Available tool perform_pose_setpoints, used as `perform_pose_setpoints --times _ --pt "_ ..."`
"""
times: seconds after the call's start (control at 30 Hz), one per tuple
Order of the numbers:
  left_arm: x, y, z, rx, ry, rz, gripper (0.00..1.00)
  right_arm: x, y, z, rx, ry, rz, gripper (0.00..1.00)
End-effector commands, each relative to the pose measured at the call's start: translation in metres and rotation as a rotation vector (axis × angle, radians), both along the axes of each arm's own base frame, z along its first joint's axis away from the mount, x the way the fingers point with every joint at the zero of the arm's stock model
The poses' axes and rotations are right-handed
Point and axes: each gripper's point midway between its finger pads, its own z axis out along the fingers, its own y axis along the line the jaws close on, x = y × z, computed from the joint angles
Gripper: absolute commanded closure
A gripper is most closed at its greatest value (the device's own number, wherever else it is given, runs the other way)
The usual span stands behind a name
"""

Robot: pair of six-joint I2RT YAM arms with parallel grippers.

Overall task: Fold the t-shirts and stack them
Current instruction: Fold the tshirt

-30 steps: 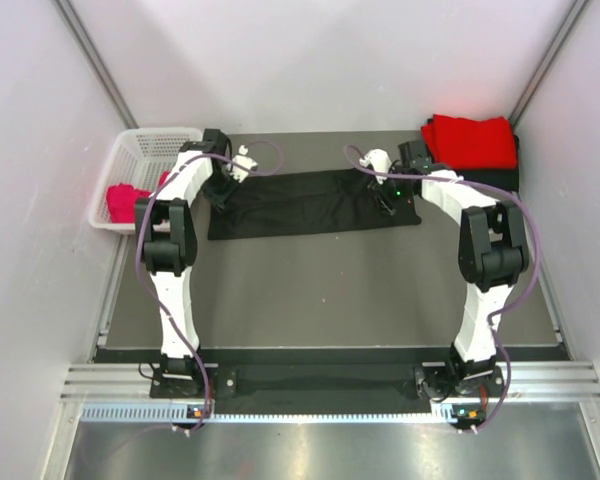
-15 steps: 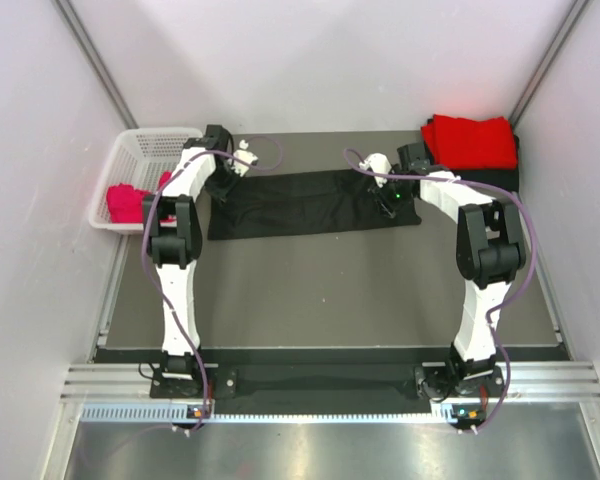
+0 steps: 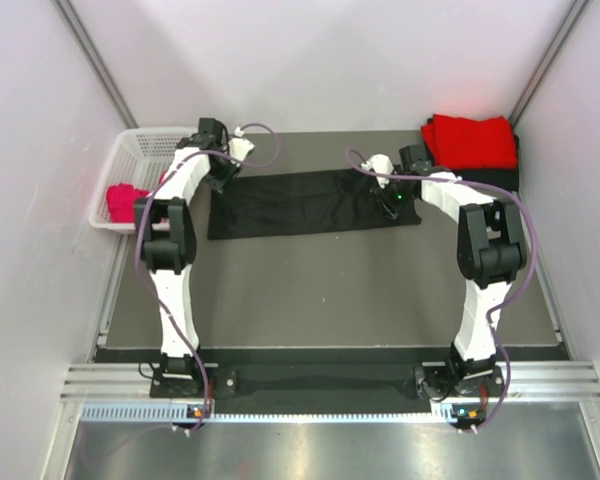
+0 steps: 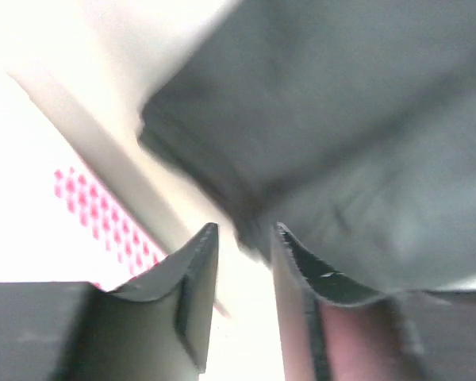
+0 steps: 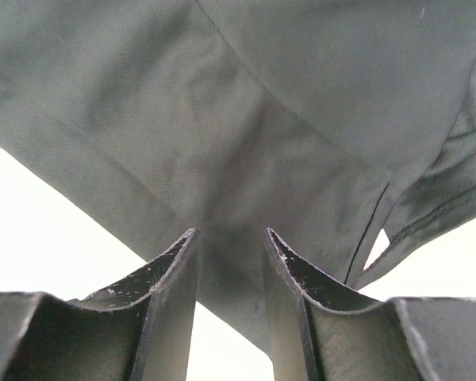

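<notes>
Next, my left gripper grabs the black t-shirt's basket-side end (image 3: 217, 198) (image 4: 247, 216) to swing the t-shirt lengthwise toward me for folding.
A black t-shirt (image 3: 310, 202) lies folded into a long strip across the far half of the table. My left gripper (image 3: 226, 172) is at the strip's far left corner. In the left wrist view this gripper (image 4: 244, 226) is open with only bright table in the gap, and the black t-shirt (image 4: 341, 143) lies just past the fingertips. My right gripper (image 3: 390, 203) is down on the strip's right end. In the right wrist view it (image 5: 230, 230) stands open, with the flat black cloth (image 5: 222, 119) under and between the fingers. A folded red t-shirt (image 3: 470, 140) tops a black one (image 3: 502, 180) at the back right.
A white lattice basket (image 3: 152, 142) stands at the far left against the wall, with a pink-red t-shirt (image 3: 125, 200) inside. Its pink shows through the lattice (image 4: 95, 214) in the left wrist view. Grey walls close in on three sides.
My left gripper has opened, let go of the shirt's left end, and drawn back a little toward the far left. The right arm and the strip have stayed put.
</notes>
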Motion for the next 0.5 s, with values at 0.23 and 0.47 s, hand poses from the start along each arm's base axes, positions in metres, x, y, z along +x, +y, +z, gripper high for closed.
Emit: perform_pose_setpoints --times 0.23,0.47 --pt "-0.109 -0.012 0.037 0.001 0.083 -0.290 0.51 0.007 -0.008 0.032 0.032 -0.070 -0.039 0.62" --pt "-0.117 -0.006 0.017 0.029 0.168 -0.316 0.51 0.009 -0.005 0.038 0.047 -0.069 -0.040 0.62"
